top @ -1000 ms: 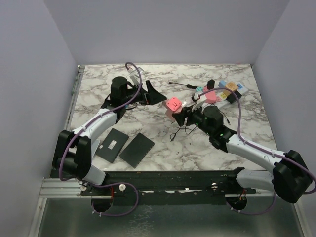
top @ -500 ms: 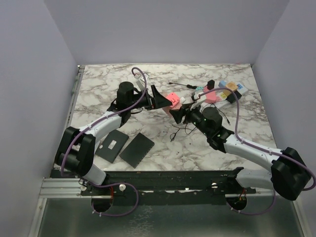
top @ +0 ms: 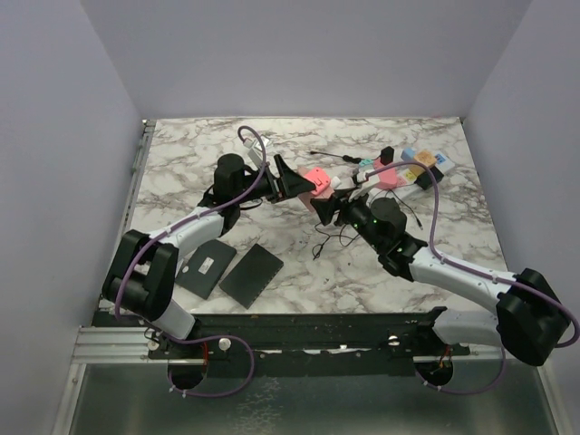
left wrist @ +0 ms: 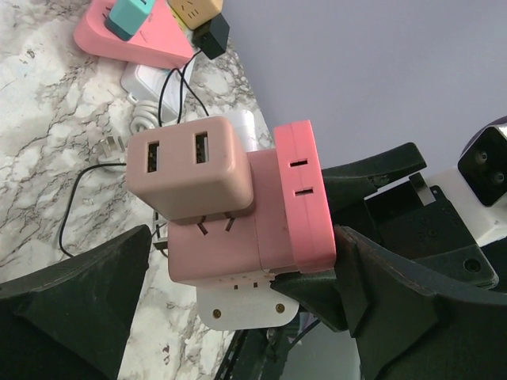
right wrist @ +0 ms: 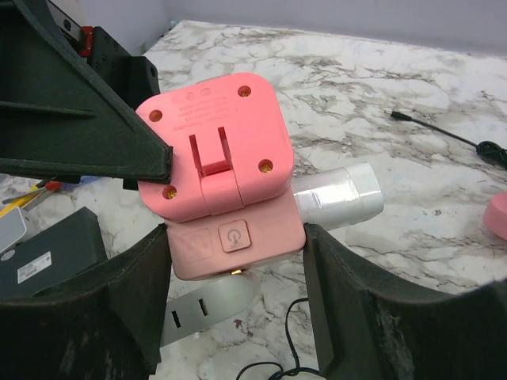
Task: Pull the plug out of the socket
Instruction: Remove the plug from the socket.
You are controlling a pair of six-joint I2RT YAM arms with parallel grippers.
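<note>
I should close my left gripper on the cube (top: 316,178) now, as the cube is between both fingers, and one finger is over the cube's screwed side.
The socket (left wrist: 273,214) is a pink cube with outlet slots, held up off the marble. A pale pink plug (left wrist: 190,178) with two USB ports sits pushed into one of its faces. My right gripper (right wrist: 238,245) is shut on the cube's (right wrist: 214,150) lower part, which carries the power button. My left gripper (left wrist: 242,237) is open wide, one finger on each side of the cube and plug. One left finger's tip (right wrist: 119,150) lies against the cube's screwed face. In the top view the left gripper (top: 294,184) and right gripper (top: 328,207) meet at the cube (top: 316,178).
A strip (top: 408,170) with pink, teal and yellow blocks lies at the back right. Thin black cables (top: 331,240) trail under the right arm. Two flat black pads (top: 227,267) lie at the front left. A white taped cylinder (right wrist: 341,198) sticks out beside the cube.
My left arm has swung right and brought its open jaws around the cube and plug. My right gripper has carried the cube slightly up and to the left.
</note>
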